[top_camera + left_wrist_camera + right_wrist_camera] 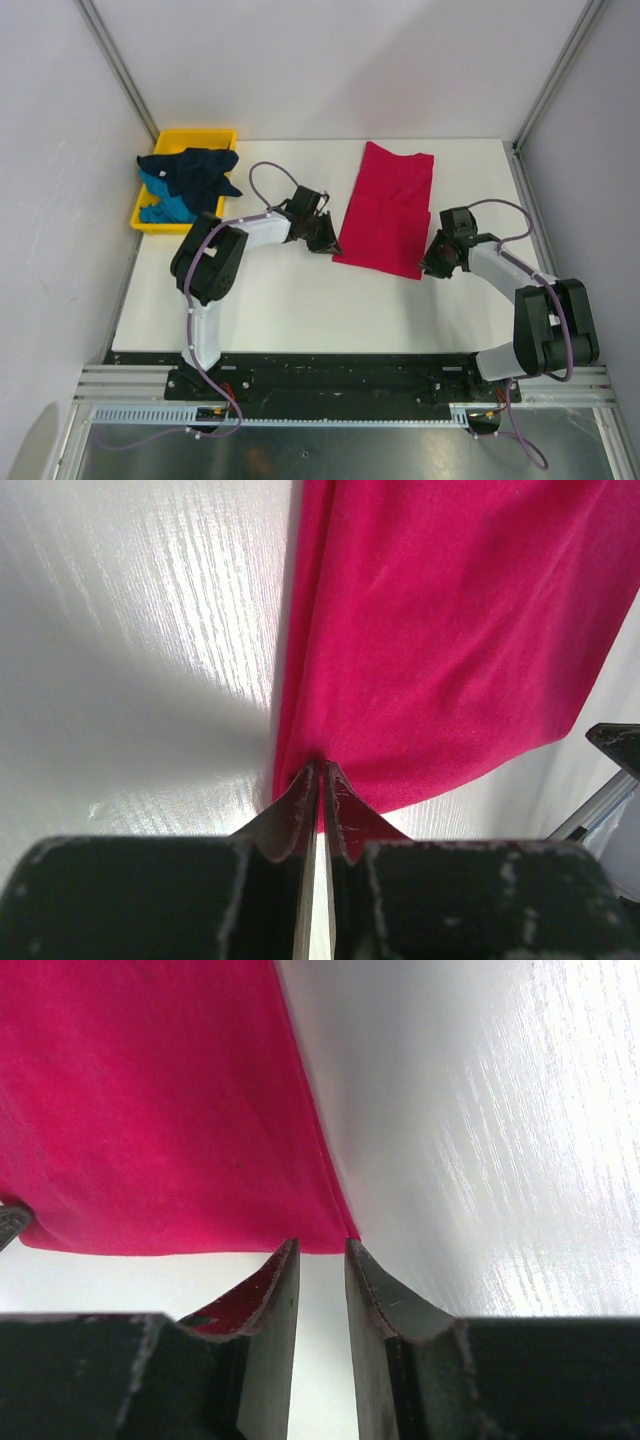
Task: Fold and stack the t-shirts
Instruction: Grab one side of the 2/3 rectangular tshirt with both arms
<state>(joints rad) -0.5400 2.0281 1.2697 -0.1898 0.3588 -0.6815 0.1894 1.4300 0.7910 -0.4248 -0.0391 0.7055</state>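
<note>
The t-shirt's free near hem corner (419,275) (337,1242) is opposite my left gripper, and my right gripper needs to grab it next, so that I can then fold the hem end over.
A crimson-pink t-shirt (385,208) lies folded into a long strip on the white table, running from the far side toward me. My left gripper (325,240) is at its near left corner. In the left wrist view the jaws (322,767) are pinched together on the cloth's edge (440,640). At the near right corner my right gripper (432,265) stands slightly open. Its fingertips (322,1245) reach just over the shirt's hem (160,1110), with the cloth's corner between them. A dark navy t-shirt (190,172) and a teal-blue one (165,208) lie crumpled in the tray.
The yellow plastic tray (222,135) sits at the table's far left corner against the left wall. Grey walls with metal posts close in the left, right and back sides. White table (300,300) lies between the shirt and the arm bases.
</note>
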